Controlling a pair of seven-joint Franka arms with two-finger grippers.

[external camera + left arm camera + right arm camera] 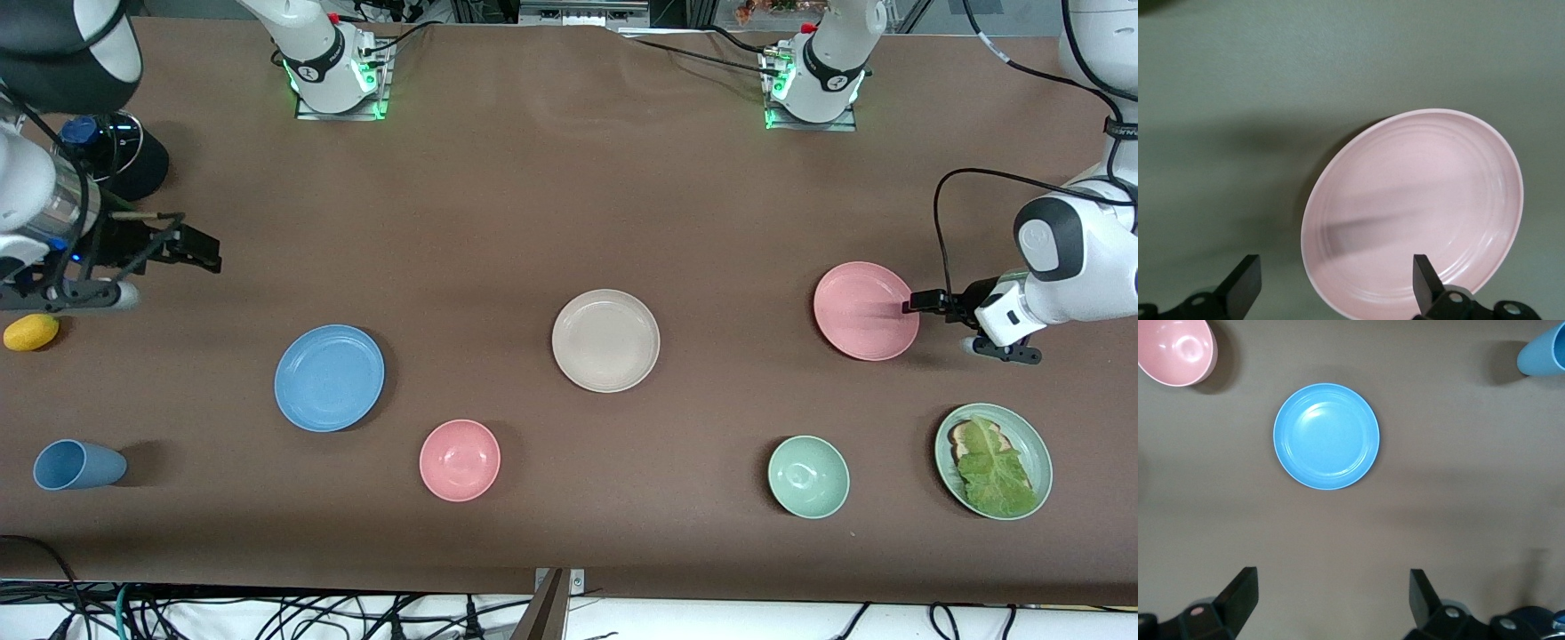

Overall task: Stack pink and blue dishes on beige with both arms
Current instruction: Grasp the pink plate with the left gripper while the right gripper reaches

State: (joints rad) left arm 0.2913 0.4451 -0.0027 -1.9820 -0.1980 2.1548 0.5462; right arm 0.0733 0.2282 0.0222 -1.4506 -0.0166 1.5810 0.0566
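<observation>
My left gripper's fingers still hover above the plate's rim [917, 325] [1303, 245], apart from their shadow. It is too early to close on the salmon pink plate, so the gripper comes down first.
The cream-beige plate [605, 340] lies mid-table with nothing on it. The salmon pink plate [866, 310] [1418, 213] lies toward the left arm's end. My left gripper [916, 305] [1335, 275] is open at its rim, one finger over the plate and the other over bare table. The sky blue plate [329, 377] [1327, 437] lies toward the right arm's end. My right gripper [209, 252] [1331, 590] hangs open and empty over bare table, apart from the blue plate.
A pink bowl [460, 460] [1175, 347] and pale green bowl [808, 476] sit nearer the camera. A green plate [1031, 440] holds lettuce and toast. A blue cup [78, 465] [1545, 350] lies on its side, with a yellow lemon-like object [31, 332] farther from the camera.
</observation>
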